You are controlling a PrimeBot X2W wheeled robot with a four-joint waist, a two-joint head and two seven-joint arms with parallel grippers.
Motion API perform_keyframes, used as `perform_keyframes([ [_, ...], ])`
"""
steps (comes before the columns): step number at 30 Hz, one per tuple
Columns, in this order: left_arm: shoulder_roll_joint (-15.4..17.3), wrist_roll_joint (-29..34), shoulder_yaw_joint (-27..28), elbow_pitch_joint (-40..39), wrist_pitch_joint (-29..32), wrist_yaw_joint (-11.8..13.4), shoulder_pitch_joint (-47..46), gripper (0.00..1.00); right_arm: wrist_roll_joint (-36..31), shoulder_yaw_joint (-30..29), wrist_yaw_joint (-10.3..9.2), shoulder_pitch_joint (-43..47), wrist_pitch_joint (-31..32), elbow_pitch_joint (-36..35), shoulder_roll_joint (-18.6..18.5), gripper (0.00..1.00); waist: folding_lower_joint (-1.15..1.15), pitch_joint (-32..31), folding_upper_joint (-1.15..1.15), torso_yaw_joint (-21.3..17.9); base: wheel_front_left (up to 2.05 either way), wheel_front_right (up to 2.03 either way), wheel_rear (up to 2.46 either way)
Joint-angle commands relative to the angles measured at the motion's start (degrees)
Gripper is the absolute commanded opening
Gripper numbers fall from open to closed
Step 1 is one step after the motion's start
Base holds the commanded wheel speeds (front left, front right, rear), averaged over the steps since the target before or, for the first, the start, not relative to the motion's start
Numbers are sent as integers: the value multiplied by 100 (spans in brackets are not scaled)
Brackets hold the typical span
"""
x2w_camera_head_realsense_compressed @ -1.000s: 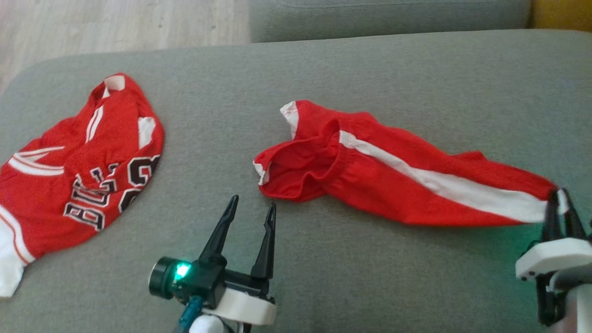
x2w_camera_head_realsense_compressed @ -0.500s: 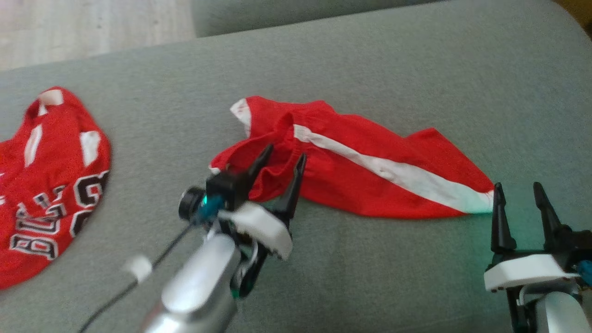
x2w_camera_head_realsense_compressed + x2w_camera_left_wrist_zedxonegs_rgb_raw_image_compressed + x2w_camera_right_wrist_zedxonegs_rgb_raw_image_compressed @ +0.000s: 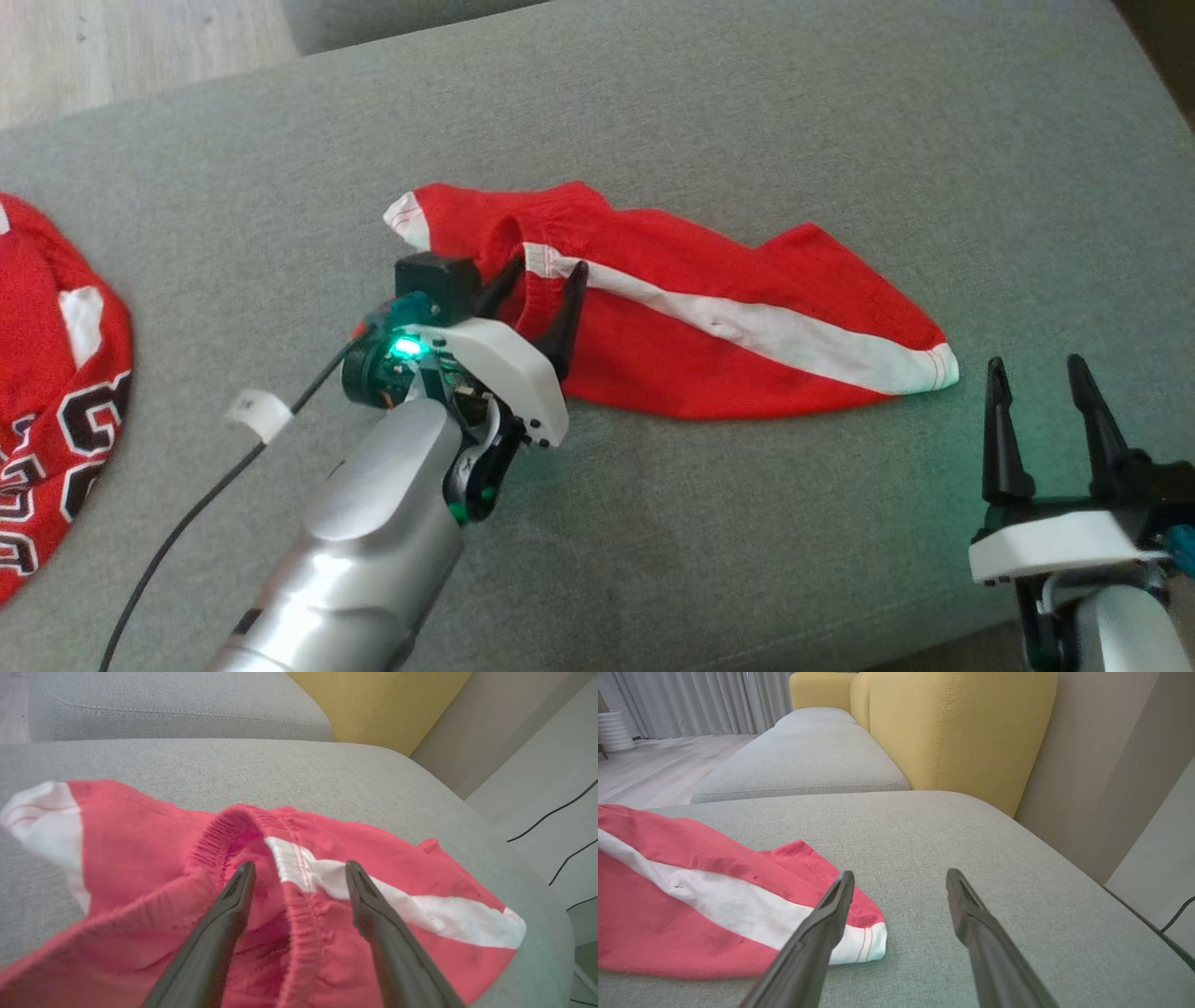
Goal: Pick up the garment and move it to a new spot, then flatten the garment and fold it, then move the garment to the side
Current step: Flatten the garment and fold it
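My left gripper is about to grab the shorts, and it needs to take them by the elastic waistband. The waistband stands up in a raised fold, while the legs lie slack.
The garment is a pair of red shorts [image 3: 709, 317] with a white side stripe, lying crumpled on the grey cushion [image 3: 747, 112]. My left gripper [image 3: 541, 280] is open over the waistband end. In the left wrist view its fingers [image 3: 299, 868] straddle a raised fold of the elastic waistband [image 3: 224, 830]. My right gripper [image 3: 1036, 373] is open and holds nothing, a short way to the right of the white hem corner [image 3: 934, 369]. In the right wrist view that hem [image 3: 859, 942] shows behind the left finger of the gripper [image 3: 900, 875] and sticks out to its right.
A red jersey [image 3: 56, 373] with black lettering lies at the far left of the cushion. A yellow backrest [image 3: 962, 728] and a wall stand beyond the cushion's right end. A second grey cushion [image 3: 803, 760] lies behind. A black cable [image 3: 187, 523] trails from my left arm.
The camera has swung right. My left gripper has reached forward from bare cushion onto the shorts' waistband. My right gripper has let go of the hem, opened, and drawn back.
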Motion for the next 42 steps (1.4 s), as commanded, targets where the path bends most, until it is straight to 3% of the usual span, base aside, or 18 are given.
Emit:
perform_keyframes([
  [1, 19, -82, 171, -162, -58, -8, -286, 100, -22, 114, -4, 1, -78, -182, -52, 100, -1, -11, 0, -9, 0, 0, 0],
  [8, 19, -284, 65, -311, -34, -29, -334, 100, -87, -12, -4, 53, -78, -169, -52, 100, -1, -76, 0, 7, 0, 0, 0],
  [11, 31, -272, -10, -420, 48, -30, -328, 78, -104, -46, -4, 62, -78, -172, -52, 100, -1, -95, 0, 34, 0, 0, 0],
  [13, 38, -280, -43, -507, 106, -23, -297, 71, -110, -50, -4, 61, -78, -178, -52, 100, -1, -104, 0, 55, 0, 0, 0],
  [14, 46, -284, -66, -555, 144, -30, -279, 59, -110, -49, -4, 62, -78, -181, -52, 100, -1, -106, 0, 66, 0, 0, 0],
  [16, 69, -291, -84, -648, 187, -18, -249, 46, -112, -48, -4, 58, -78, -188, -52, 100, -1, -109, 0, 85, 0, 0, 0],
  [17, 85, -293, -86, -690, 193, -6, -232, 35, -113, -47, -4, 56, -78, -189, -52, 100, -1, -112, 0, 92, 0, 0, 0],
  [18, 102, -291, -92, -727, 203, 7, -214, 11, -116, -48, -4, 53, -78, -191, -52, 100, -1, -114, 0, 98, 0, 0, 0],
  [19, 119, -291, -99, -762, 214, 17, -194, 0, -118, -50, -4, 50, -78, -194, -52, 100, -1, -116, 0, 103, 0, 0, 0],
  [26, 330, -302, -128, -1140, 209, 43, 87, 0, 11, 0, -4, 139, -78, -88, -52, 100, -1, -197, 0, 233, 0, 0, 0],
  [34, 991, -148, 138, -2035, -377, 433, 938, 0, 644, -19, -4, 349, -79, 415, -52, 100, -1, -257, 0, 578, 0, 0, 0],
  [42, 1230, -279, 284, -2514, -507, 567, 1454, 0, 1138, 185, -4, 200, -79, 627, -52, 100, -1, -228, 0, 846, 0, 0, 0],
])
